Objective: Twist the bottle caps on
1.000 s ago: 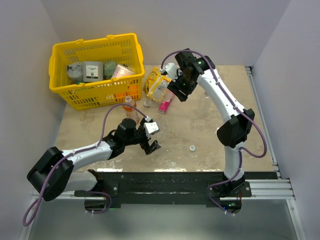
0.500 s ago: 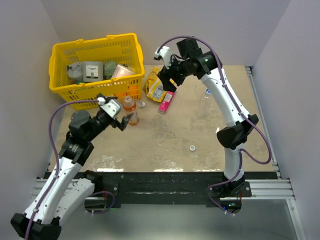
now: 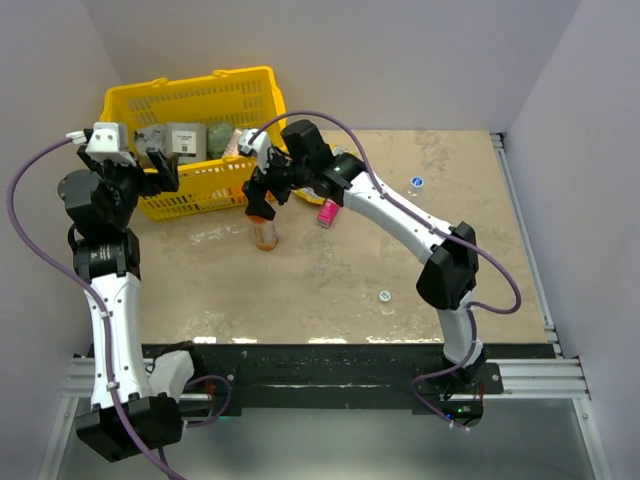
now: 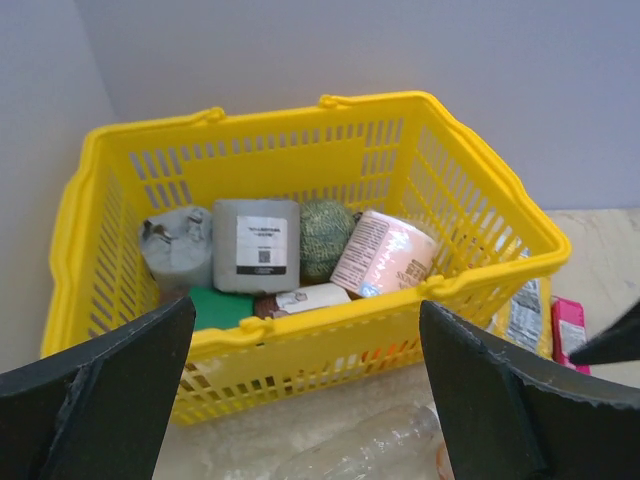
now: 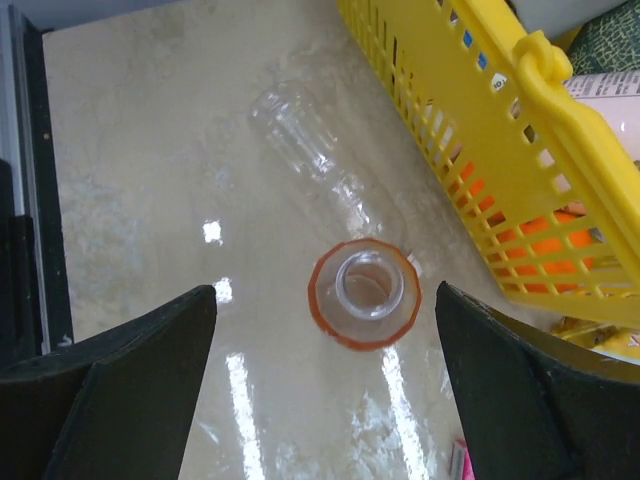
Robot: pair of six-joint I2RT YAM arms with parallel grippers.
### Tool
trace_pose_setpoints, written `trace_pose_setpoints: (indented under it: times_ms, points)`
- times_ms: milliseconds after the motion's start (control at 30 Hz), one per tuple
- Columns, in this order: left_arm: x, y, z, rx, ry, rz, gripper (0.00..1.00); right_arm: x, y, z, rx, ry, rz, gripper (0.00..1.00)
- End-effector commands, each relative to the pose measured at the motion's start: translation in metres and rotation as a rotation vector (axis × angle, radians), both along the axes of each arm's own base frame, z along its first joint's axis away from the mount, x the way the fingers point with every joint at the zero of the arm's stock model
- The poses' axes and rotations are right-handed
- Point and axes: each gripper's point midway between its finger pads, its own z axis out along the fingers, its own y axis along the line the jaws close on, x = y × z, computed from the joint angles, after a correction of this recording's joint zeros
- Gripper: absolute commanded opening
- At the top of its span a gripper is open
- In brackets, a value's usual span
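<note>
Next, my right gripper will grab the orange drink bottle around its open end (image 5: 369, 285), leaving its body free to hand over to my left gripper.
The orange drink bottle (image 3: 264, 233) stands upright and uncapped in front of the basket. In the right wrist view I look straight down on its open mouth (image 5: 364, 288). My right gripper (image 3: 262, 190) (image 5: 325, 290) hovers open directly above it, empty, one finger on each side. A colourless bottle (image 5: 310, 150) lies on its side beside it and also shows in the left wrist view (image 4: 385, 448). A blue cap (image 3: 417, 182) lies at the far right and a whitish cap (image 3: 384, 296) near the front middle. My left gripper (image 3: 158, 170) (image 4: 307, 303) is raised, open and empty, facing the basket.
A yellow basket (image 3: 190, 190) (image 4: 300, 335) with several packaged goods stands at the back left. A pink snack packet (image 3: 328, 212) (image 4: 568, 330) and another packet (image 4: 525, 315) lie to its right. The walls close in on both sides.
My left arm swung up and to the left, from the table middle to beside the basket. My right arm moved left from the snack packets to above the orange bottle.
</note>
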Motion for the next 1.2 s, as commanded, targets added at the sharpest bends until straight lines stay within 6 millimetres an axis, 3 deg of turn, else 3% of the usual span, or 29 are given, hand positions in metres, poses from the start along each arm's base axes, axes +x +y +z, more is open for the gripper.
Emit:
trace_pose_setpoints:
  times_ms: [0,100,200,367,667,700,733,800,833,900,933,1000,1033,1133,1167]
  points:
    - [-0.010,-0.022,0.011,-0.072,-0.040,-0.098,1.00,0.019,0.028,0.045,0.155,-0.082,-0.056,0.94]
    - [-0.012,-0.029,0.008,-0.086,-0.032,-0.131,1.00,0.030,0.033,0.036,0.133,-0.094,-0.101,0.93]
    - [-0.014,-0.035,0.007,-0.080,-0.027,-0.164,0.99,0.036,0.034,0.013,0.085,-0.084,-0.130,0.89]
    - [-0.013,-0.035,0.004,-0.053,-0.016,-0.170,0.99,0.033,0.029,-0.012,0.027,-0.067,-0.131,0.81]
    - [-0.007,-0.051,-0.016,-0.039,0.010,-0.270,0.99,0.029,0.024,-0.032,-0.009,-0.043,-0.127,0.37]
    - [-0.006,-0.053,-0.019,-0.029,0.010,-0.285,0.99,0.026,0.024,-0.029,-0.009,-0.045,-0.117,0.24]
    - [-0.006,-0.056,-0.025,-0.024,0.020,-0.304,0.99,0.025,0.022,-0.026,-0.012,-0.047,-0.112,0.19]
    - [-0.006,-0.066,-0.035,0.011,0.023,-0.374,1.00,0.024,0.017,-0.007,-0.001,-0.078,-0.102,0.04]
    - [-0.007,-0.074,-0.050,0.027,0.045,-0.419,1.00,0.018,0.006,0.014,0.014,-0.095,-0.096,0.01]
    - [-0.015,-0.094,-0.070,0.125,0.044,-0.549,1.00,0.012,-0.010,0.032,0.021,-0.112,-0.070,0.00]
    - [-0.021,-0.107,-0.091,0.144,0.072,-0.616,1.00,0.007,-0.029,0.053,0.033,-0.126,-0.071,0.00]
    - [-0.030,-0.124,-0.113,0.237,0.065,-0.703,1.00,-0.009,-0.042,0.063,0.042,-0.108,0.007,0.00]
    - [-0.039,-0.138,-0.136,0.246,0.091,-0.766,1.00,-0.015,-0.055,0.063,0.025,-0.084,0.018,0.00]
    - [-0.061,-0.171,-0.163,0.232,0.091,-0.929,1.00,-0.046,-0.070,0.087,0.052,-0.105,0.137,0.00]
    - [-0.061,-0.178,-0.159,0.229,0.055,-0.964,1.00,-0.057,-0.075,0.100,0.070,-0.134,0.165,0.00]
